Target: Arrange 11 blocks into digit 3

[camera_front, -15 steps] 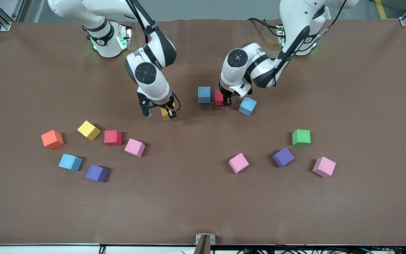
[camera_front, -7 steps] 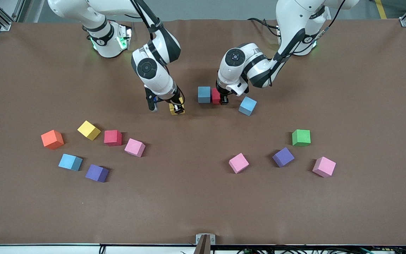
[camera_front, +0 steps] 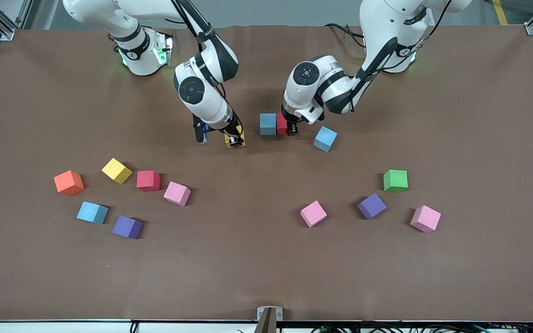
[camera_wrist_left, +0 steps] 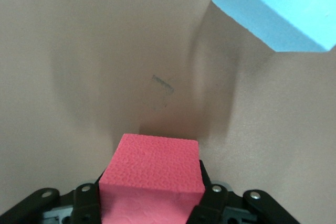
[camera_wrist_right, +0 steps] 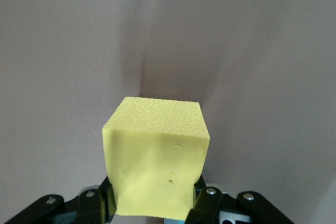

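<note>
My left gripper lets go of the red block (camera_front: 281, 124) (camera_wrist_left: 152, 169) now, since it is down on the tabletop beside the light blue block and would stand.
My left gripper (camera_front: 288, 128) is shut on a red block (camera_front: 281, 124), held right against a light blue block (camera_front: 268, 124) on the table. The left wrist view shows that red block (camera_wrist_left: 152, 169) between the fingers and another light blue block (camera_wrist_left: 268, 14) farther off. My right gripper (camera_front: 234, 140) is shut on a yellow block (camera_front: 235, 138), a short way from the light blue block touching the red block, toward the right arm's end. In the right wrist view the yellow block (camera_wrist_right: 155, 150) hangs between the fingers over bare table. The other light blue block (camera_front: 325, 138) lies apart, beside the left gripper.
Loose blocks lie nearer the front camera. Toward the right arm's end: orange (camera_front: 68, 182), yellow (camera_front: 116, 170), red (camera_front: 148, 180), pink (camera_front: 176, 193), blue (camera_front: 92, 212), purple (camera_front: 127, 227). Toward the left arm's end: pink (camera_front: 313, 213), purple (camera_front: 371, 206), green (camera_front: 395, 180), pink (camera_front: 425, 218).
The left gripper has carried the red block up against the first light blue block. The right gripper has carried the yellow block toward that same light blue block.
</note>
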